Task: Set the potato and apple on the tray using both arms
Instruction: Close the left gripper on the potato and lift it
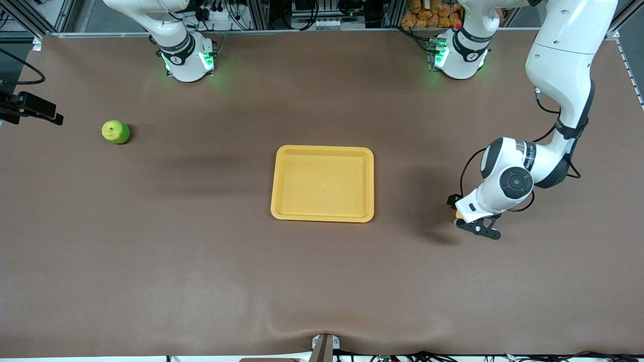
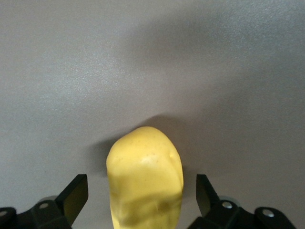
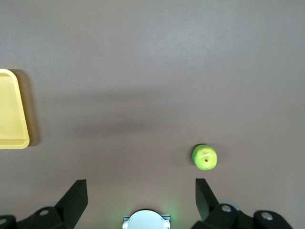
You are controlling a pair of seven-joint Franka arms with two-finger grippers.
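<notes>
My left gripper can close: its open fingers are on both sides of the yellow potato in the left wrist view, low over the table.
The yellow potato (image 2: 145, 176) lies on the brown table toward the left arm's end, beside the tray; in the front view only a sliver of the potato (image 1: 458, 214) shows under the hand. My left gripper (image 2: 142, 188) is down around it, open, with a gap between each finger and the potato. The green apple (image 1: 115, 131) sits toward the right arm's end. The yellow-orange tray (image 1: 324, 149) lies mid-table with nothing in it. My right gripper (image 3: 141, 191) hangs high and open, holding nothing, with the apple (image 3: 205, 157) and the tray's end (image 3: 12, 112) below it.
In the front view, my right gripper's black fingers jut in at the left edge near the apple. The two arm bases, one (image 1: 188, 60) for the right arm and one (image 1: 460, 55) for the left, stand along the robots' edge. Brown table surface lies all round the tray.
</notes>
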